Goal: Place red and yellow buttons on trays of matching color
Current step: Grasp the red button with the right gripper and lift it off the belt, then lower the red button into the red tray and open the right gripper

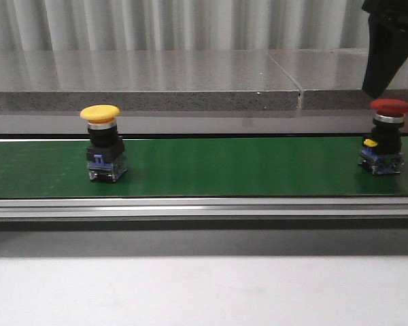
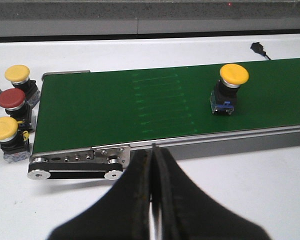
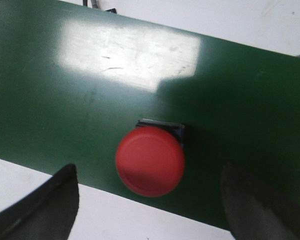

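Note:
My right fingers are above the red cap (image 1: 392, 106) and should lower before closing.
A yellow button (image 1: 100, 141) stands upright on the green conveyor belt (image 1: 224, 166) at the left; the left wrist view shows this yellow button (image 2: 231, 89) too. At the belt's right end stands a red button (image 1: 387, 136). My right gripper (image 1: 384, 61) hangs just above it. In the right wrist view it is open, its fingers (image 3: 57, 200) wide on either side of the red button (image 3: 150, 161) and not touching it. My left gripper (image 2: 154, 152) is shut and empty over the white table, short of the belt's near rail. The trays are out of view, but for a bit of the red one at the far right.
Past the belt's end roller (image 2: 40, 174) stand more than three spare buttons: yellow (image 2: 17, 75), red (image 2: 11, 100), yellow and others cut off by the left edge of the left wrist view. A grey stone ledge (image 1: 143, 88) runs behind the belt. White table (image 1: 204, 292) lies in front.

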You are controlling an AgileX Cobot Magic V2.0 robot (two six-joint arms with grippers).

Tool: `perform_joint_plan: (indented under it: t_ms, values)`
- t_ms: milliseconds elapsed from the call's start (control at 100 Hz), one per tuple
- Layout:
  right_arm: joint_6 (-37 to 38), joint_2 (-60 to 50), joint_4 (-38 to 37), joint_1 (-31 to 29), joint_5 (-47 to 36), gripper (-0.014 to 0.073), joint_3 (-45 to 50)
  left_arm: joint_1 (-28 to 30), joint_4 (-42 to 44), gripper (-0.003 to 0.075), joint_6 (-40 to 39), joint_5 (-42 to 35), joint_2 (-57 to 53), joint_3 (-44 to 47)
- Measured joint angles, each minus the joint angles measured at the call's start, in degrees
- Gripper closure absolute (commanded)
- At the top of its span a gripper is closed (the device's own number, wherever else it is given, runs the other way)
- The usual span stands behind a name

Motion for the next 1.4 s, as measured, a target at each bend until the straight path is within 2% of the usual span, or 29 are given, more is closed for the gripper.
perform_joint_plan:
  t_ms: [270,490,560,900,1200,1400]
  values:
    - [-0.4,4.4,-1.1,0.0,-2.5,0.0028,-0.1,0.0,0.0,0.0741,0.0,0.0,0.0,0.0]
    - [-0.3,6.1,-3.0,-1.2,-2.8,0.0284,-0.1,0.0,0.0,0.0741,0.0,0.0,0.0,0.0]
    - [-0.2,6.1,-3.1,-1.4,-2.8,0.0328,-0.1,0.0,0.0,0.0741,0.0,0.0,0.0,0.0]
    - [3.7,5.8,-3.1,-4.1,-3.3,0.0331,-1.3,0.0,0.0,0.0741,0.0,0.0,0.0,0.0]
    - [5.5,5.6,-3.1,-14.4,-4.7,0.0335,-9.1,0.0,0.0,0.0741,0.0,0.0,0.0,0.0]
    - [5.6,9.4,-3.1,-21.2,-5.8,0.0335,-13.5,0.0,0.0,0.0741,0.0,0.0,0.0,0.0]
